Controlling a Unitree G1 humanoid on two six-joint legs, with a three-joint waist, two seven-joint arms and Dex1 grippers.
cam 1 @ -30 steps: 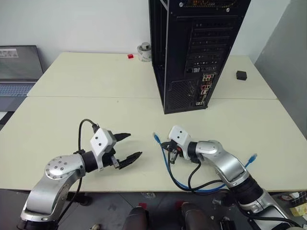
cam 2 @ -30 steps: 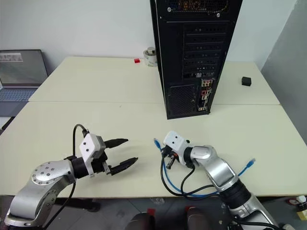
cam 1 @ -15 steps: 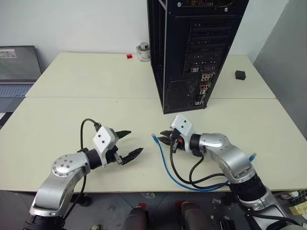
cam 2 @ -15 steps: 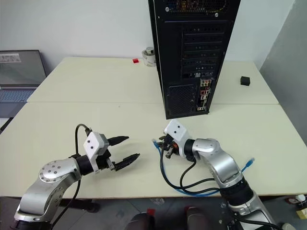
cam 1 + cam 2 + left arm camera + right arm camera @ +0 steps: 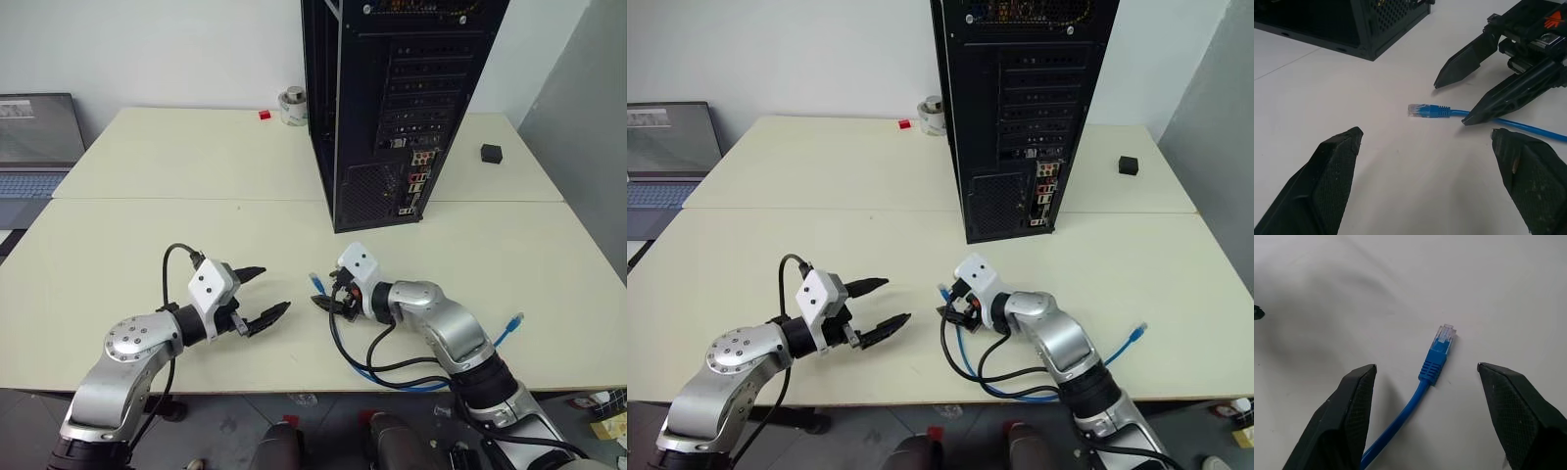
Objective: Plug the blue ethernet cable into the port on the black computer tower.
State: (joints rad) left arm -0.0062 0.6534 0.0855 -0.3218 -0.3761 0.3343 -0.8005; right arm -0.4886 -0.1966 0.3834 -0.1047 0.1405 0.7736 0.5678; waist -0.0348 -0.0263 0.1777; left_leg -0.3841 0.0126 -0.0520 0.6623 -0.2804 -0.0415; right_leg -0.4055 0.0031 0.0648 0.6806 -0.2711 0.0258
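My right gripper picks up the cable next, since its open fingers straddle the cord just behind the clear plug (image 5: 313, 277).
The blue ethernet cable (image 5: 316, 283) lies on the cream table, its clear plug (image 5: 1444, 334) flat on the surface and touched by nothing. My right gripper (image 5: 1425, 367) is open, one finger on each side of the cable just behind the plug. The cord loops back under my right arm to its other plug (image 5: 516, 321) near the front right edge. My left gripper (image 5: 274, 289) is open a short way to the left, pointing at the plug (image 5: 1422, 110). The black computer tower (image 5: 392, 98) stands behind, with the port in its coloured connector cluster (image 5: 419, 174) facing me.
A grey laptop (image 5: 39, 137) sits at the far left. A tape roll (image 5: 292, 106) and a small red piece (image 5: 265, 115) lie left of the tower, a small black box (image 5: 492, 153) to its right. Black robot cables (image 5: 392, 364) loop beside my right arm.
My right gripper has moved over the blue cable, whose plug rests on the table between its fingers. My left gripper has stayed open and still.
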